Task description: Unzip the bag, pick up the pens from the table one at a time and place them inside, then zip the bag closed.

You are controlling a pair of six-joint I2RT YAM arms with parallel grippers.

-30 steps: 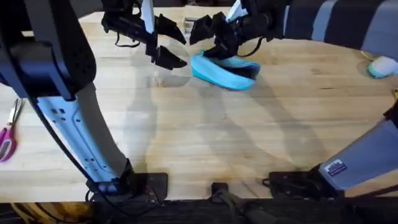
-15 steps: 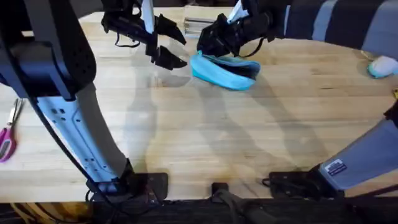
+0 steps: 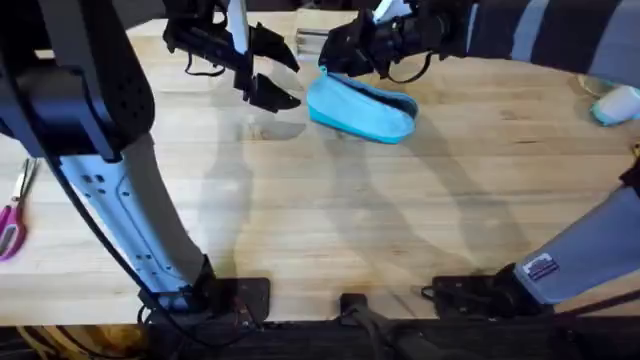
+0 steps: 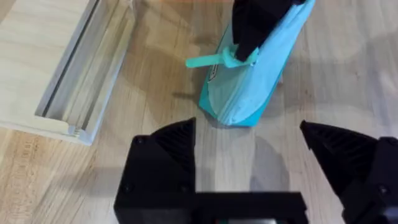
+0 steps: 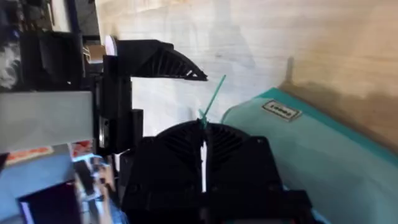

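Next, the left gripper grabs the bag by its free tapered end (image 4: 237,111), since the right gripper's closed fingers crowd the bag at the zipper pull (image 4: 211,60).
The turquoise bag (image 3: 365,108) lies at the far middle of the table (image 3: 300,210), and its top seam looks partly open. My right gripper (image 3: 336,58) sits at the bag's left end, shut on the thin green zipper pull (image 4: 211,60). The right wrist view shows that pull (image 5: 214,98) sticking out between the closed fingers of the right gripper (image 5: 203,124), beside the bag (image 5: 323,155). My left gripper (image 3: 290,82) hovers open just left of the bag with nothing in it. In the left wrist view, the left gripper (image 4: 249,134) faces the bag's end (image 4: 255,87). The pens are out of view.
A pale stacked box (image 3: 312,40) (image 4: 62,68) stands behind the grippers at the table's far edge. Pink-handled scissors (image 3: 12,225) lie at the left edge. A light blue object (image 3: 612,105) sits at the far right.
The right gripper has closed on the pull at the bag's left end and lifted slightly. The dark opening seen earlier along the bag's top has narrowed. The left arm has not moved.
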